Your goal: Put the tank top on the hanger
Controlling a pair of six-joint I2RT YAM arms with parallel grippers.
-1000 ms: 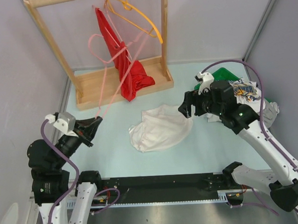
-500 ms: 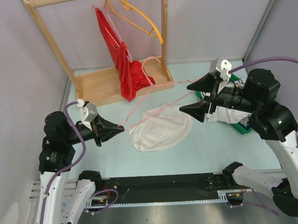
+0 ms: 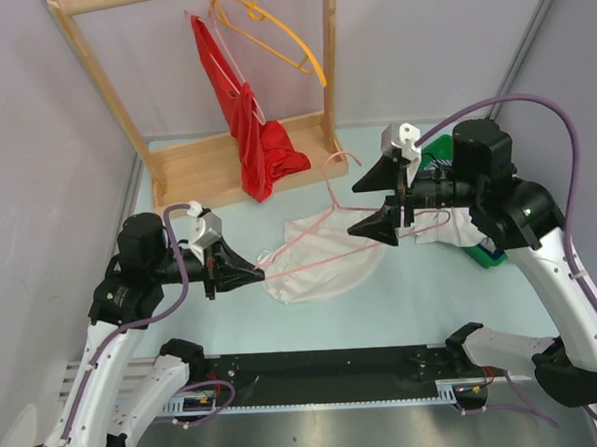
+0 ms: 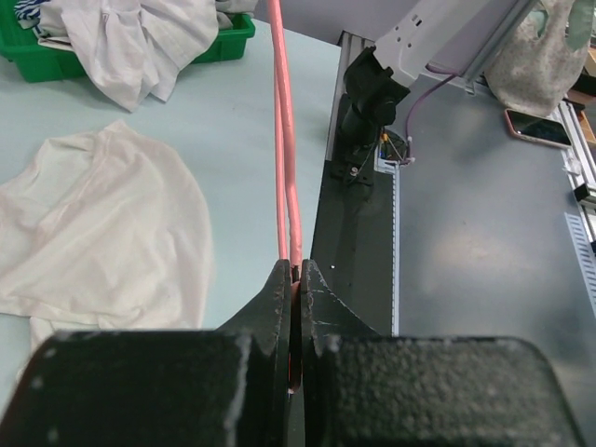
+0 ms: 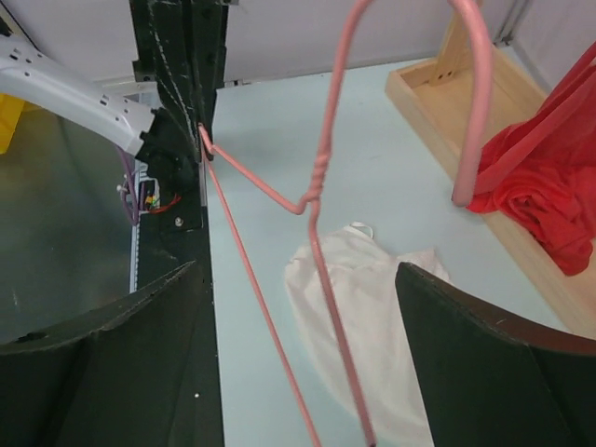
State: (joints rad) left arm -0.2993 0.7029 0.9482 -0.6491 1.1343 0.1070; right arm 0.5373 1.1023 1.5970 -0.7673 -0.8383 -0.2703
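Observation:
My right gripper grabs the hanger's wire (image 3: 366, 209) beside the hanger's neck next, which leaves the opposite corner of the hanger free to enter the tank top.
The white tank top (image 3: 320, 257) lies flat on the table; it also shows in the left wrist view (image 4: 102, 233) and the right wrist view (image 5: 372, 317). The pale pink hanger (image 3: 318, 217) is held above it, hook (image 3: 340, 161) pointing to the far side. My left gripper (image 3: 249, 276) is shut on the hanger's left corner, and the two pink wires (image 4: 282, 140) run out from the closed jaws (image 4: 296, 279). My right gripper (image 3: 377, 201) is wide open. The hanger's wires (image 5: 321, 186) pass between its fingers (image 5: 102, 354) without touching them.
A wooden rack (image 3: 225, 167) at the back holds a red garment (image 3: 259, 145) and an orange-yellow hanger (image 3: 279, 39). A green bin (image 3: 485, 254) with a heap of white clothes (image 3: 469, 225) sits on the right, under my right arm. A black rail (image 3: 326, 367) runs along the near edge.
My left gripper has carried the pink hanger from the rack down and right, over the tank top. My right gripper rose higher above the table and came around the hanger.

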